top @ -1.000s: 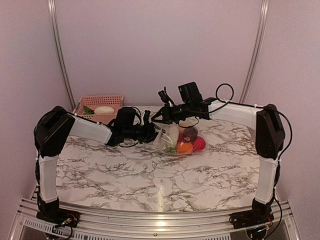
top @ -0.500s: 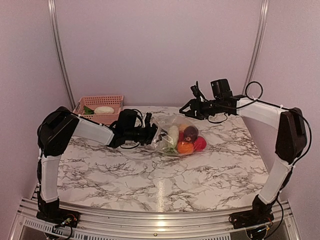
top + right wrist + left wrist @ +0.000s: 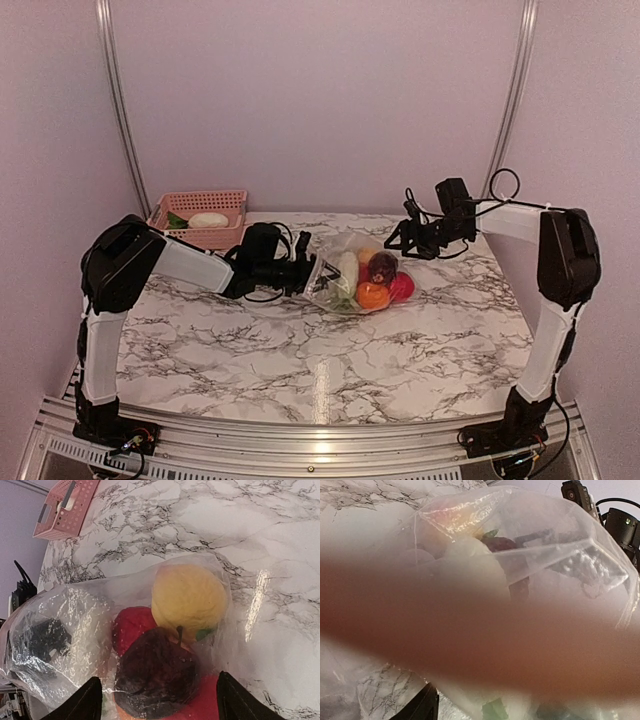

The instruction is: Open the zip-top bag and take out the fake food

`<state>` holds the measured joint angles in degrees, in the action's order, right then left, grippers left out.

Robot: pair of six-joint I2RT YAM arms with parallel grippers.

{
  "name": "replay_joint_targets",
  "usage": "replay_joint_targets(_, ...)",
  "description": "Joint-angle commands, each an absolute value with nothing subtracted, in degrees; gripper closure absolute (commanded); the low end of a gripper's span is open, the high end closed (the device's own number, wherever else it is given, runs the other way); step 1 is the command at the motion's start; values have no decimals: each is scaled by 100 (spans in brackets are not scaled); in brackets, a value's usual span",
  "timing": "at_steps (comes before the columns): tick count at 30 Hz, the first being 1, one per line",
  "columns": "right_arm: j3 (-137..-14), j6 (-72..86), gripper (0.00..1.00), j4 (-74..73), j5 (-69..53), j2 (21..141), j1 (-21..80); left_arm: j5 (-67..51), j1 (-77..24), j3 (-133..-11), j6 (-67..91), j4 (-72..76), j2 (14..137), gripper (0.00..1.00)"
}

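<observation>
I will next grab the white piece with my left gripper, across the piece's middle. Then I can take the white piece out of the zip-top bag (image 3: pixel 352 276) sideways.
The zip-top bag (image 3: pixel 352 276) lies on the marble table, clear and crinkly, with the fake food inside: a white piece (image 3: pixel 347 270), a dark purple apple (image 3: pixel 155 675), a yellow fruit (image 3: pixel 187 597), an orange one (image 3: pixel 372 295) and a red one (image 3: pixel 402 287). My left gripper (image 3: pixel 308 272) is at the bag's left end, open. In the left wrist view only one dark finger (image 3: pixel 420 707) shows, and a blurred reddish band hides the other. My right gripper (image 3: pixel 400 238) hangs open above the bag's right end, with nothing between its fingers.
A pink slotted basket (image 3: pixel 225 198) stands at the back left of the table, holding a white piece (image 3: pixel 207 219) and a green one. The right arm's cables loop near the back right edge. The table's far edge runs just behind the bag.
My right gripper has opened, let go of the bag and drawn back to the right. The bag has settled lower onto the table. My left gripper's jaws have widened.
</observation>
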<state>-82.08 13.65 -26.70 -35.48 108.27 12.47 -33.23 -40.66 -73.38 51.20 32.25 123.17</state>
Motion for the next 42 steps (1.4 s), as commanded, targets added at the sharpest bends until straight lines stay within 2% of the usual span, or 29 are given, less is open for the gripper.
replay_joint_targets(1, -8692, 1121, 25, -2903, -3520, 11273, 1250, -3463, -4131, -7500, 4942, 3051, 12480, 33)
replay_joint_targets(3, -8720, 1064, 25, -2951, -3555, 11431, 1248, -3454, -4139, -7533, 4915, 2999, 12517, 31)
replay_joint_targets(5, -8692, 1038, 31, -2937, -3715, 11542, 1248, -3432, -4146, -7564, 4905, 2948, 12533, 29)
replay_joint_targets(11, -8302, 1223, 60, -2559, -4206, 11348, 1271, -3275, -4148, -7778, 4763, 2623, 12625, 25)
replay_joint_targets(16, -8214, 1269, 82, -2532, -4366, 11249, 1428, -3177, -4148, -8018, 4709, 2388, 12770, 25)
replay_joint_targets(19, -8206, 1314, 99, -2525, -4377, 11209, 1490, -3152, -4148, -8174, 4689, 2292, 12882, 26)
replay_joint_targets(27, -8095, 1672, 100, -2220, -4522, 10945, 1551, -3141, -4170, -8617, 4305, 1654, 13108, 23)
replay_joint_targets(29, -8078, 1703, 100, -2197, -4537, 10912, 1575, -3136, -4182, -8633, 4216, 1573, 13115, 25)
replay_joint_targets(32, -8028, 1725, 100, -2165, -4489, 10877, 1582, -3214, -4189, -8643, 4078, 1444, 13126, 33)
replay_joint_targets(37, -7977, 1684, 100, -2204, -4222, 10793, 1520, -3207, -4104, -8551, 3941, 1192, 12934, 58)
replay_joint_targets(42, -7767, 1714, 100, -2102, -4067, 10648, 1384, -3187, -3955, -8113, 3884, 1216, 12385, 69)
